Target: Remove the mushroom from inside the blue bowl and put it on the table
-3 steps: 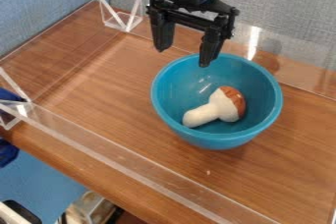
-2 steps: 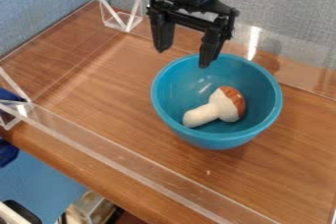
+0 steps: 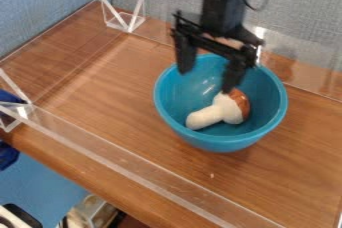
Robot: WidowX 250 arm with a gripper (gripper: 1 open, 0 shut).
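The gripper takes hold of the mushroom by its reddish-brown cap (image 3: pixel 237 104) next, to get the mushroom out of the blue bowl (image 3: pixel 181 113).
The blue bowl (image 3: pixel 181 113) stands on the brown wooden table (image 3: pixel 80 77), right of centre. Inside it lies the mushroom (image 3: pixel 219 109) on its side, cream stem pointing lower left and reddish-brown cap to the upper right. My gripper (image 3: pixel 211 70) hangs over the bowl with its black fingers spread wide, open and holding nothing. Its left finger is over the bowl's back left rim and its right fingertip reaches down just above the mushroom's cap.
A low clear acrylic wall (image 3: pixel 120 157) runs along the table's edges, with clear triangular brackets at the back left corner (image 3: pixel 123 16). Bare wood lies left of and in front of the bowl. A blue backdrop stands behind.
The gripper has moved right and down toward the bowl, from behind its back rim to over its inside. It has stayed open. Bowl and mushroom have not moved.
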